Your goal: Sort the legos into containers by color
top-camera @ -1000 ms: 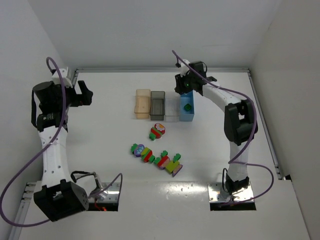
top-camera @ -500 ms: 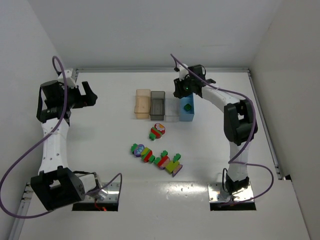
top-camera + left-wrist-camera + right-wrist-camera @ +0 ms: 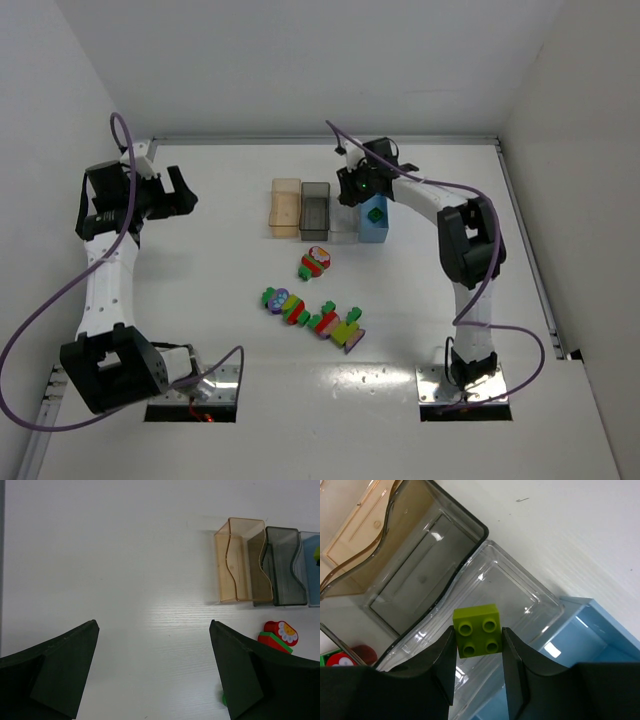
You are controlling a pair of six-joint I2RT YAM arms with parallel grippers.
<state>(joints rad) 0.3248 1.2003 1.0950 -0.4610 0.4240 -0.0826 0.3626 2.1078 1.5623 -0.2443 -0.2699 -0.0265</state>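
Observation:
My right gripper holds the lime-yellow lego [image 3: 477, 630] inside the clear container's sides, so it needs to open now and the lego would land inside.
My right gripper [image 3: 479, 652] is shut on a lime-yellow lego [image 3: 477, 630] and holds it over the clear container [image 3: 520, 592]. In the top view this gripper [image 3: 350, 190] hangs at the far end of the clear container [image 3: 343, 224]. Beside it stand the tan container [image 3: 285, 207], the dark grey container [image 3: 315, 208] and the light blue container [image 3: 374, 228], which holds a green lego [image 3: 375, 213]. A small red cluster [image 3: 316, 262] and a long multicoloured cluster [image 3: 312, 316] lie on the table. My left gripper [image 3: 185, 195] is open and empty, far left of the containers.
The left wrist view shows the tan container [image 3: 239, 565], the grey container [image 3: 282, 565] and the red cluster [image 3: 277, 635] to the right of my open fingers [image 3: 250, 675]. White walls enclose the table on three sides.
My right gripper has moved left with the lime-yellow lego, from over the light blue container to over the clear one. My left arm has shifted slightly.

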